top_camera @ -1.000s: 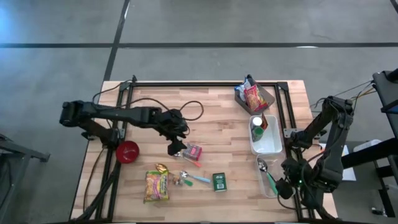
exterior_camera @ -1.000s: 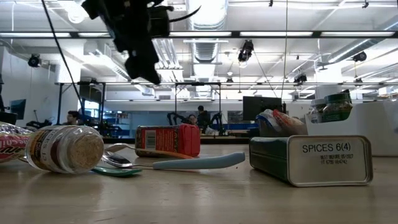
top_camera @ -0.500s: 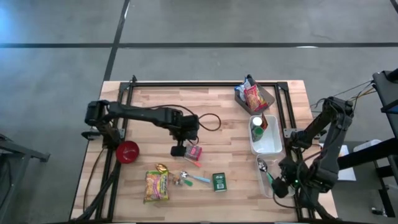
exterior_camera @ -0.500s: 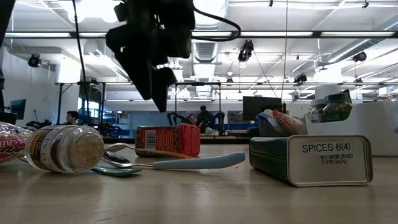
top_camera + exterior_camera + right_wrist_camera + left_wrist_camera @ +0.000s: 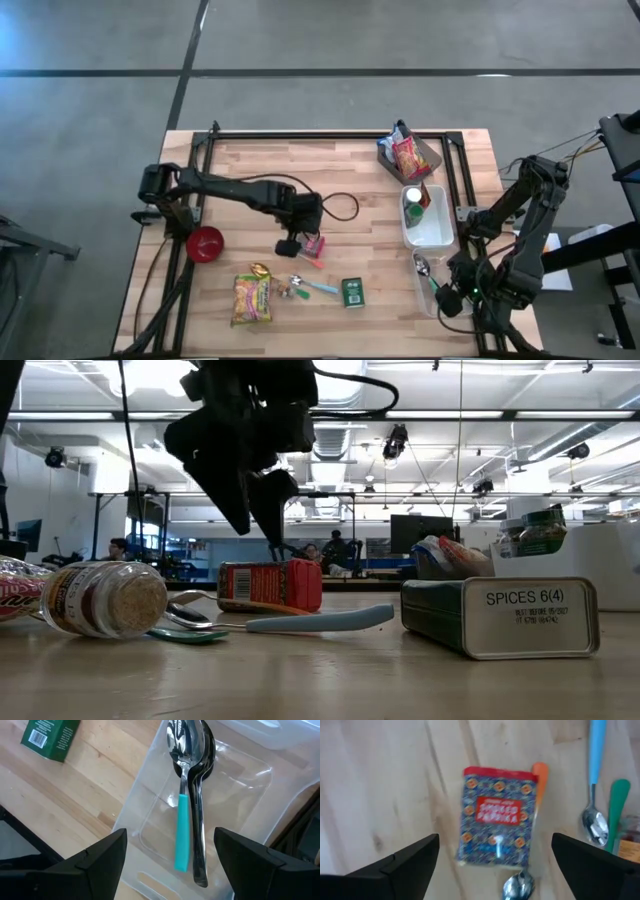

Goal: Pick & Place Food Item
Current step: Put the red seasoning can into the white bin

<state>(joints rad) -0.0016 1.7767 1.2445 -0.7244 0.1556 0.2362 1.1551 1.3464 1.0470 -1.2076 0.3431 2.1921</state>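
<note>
The fingers of my left gripper stop above the paprika tin [image 5: 313, 243] and would miss the tin if I closed them now, so I should move lower first.
A small red and blue paprika tin [image 5: 497, 817] lies flat on the wooden table [image 5: 250, 180], label up. An orange-handled spoon [image 5: 539, 772] runs along one of its long sides. My left gripper [image 5: 495, 865] hangs open just above the tin [image 5: 313, 243], fingers pointing down, one off each long side, touching nothing. In the low view its dark fingers [image 5: 240, 510] end above the red tin [image 5: 270, 585]. My right gripper [image 5: 170, 865] waits open over a clear tray [image 5: 150, 815] at the table's right near corner.
Near the front edge lie a noodle packet [image 5: 252, 298], a small jar [image 5: 100, 598], a blue-handled spoon [image 5: 310, 622] and a green spice tin [image 5: 352, 291]. A red bowl [image 5: 205, 243] stands at left. A white bin [image 5: 428, 228] and a dark tray of snack packets [image 5: 408, 155] stand at right. Spoons [image 5: 192, 810] lie in the clear tray.
My left gripper has swung toward the table's right edge and come down over the paprika tin. Its wrist has rolled and its fingers have spread wider. The tin has not moved.
</note>
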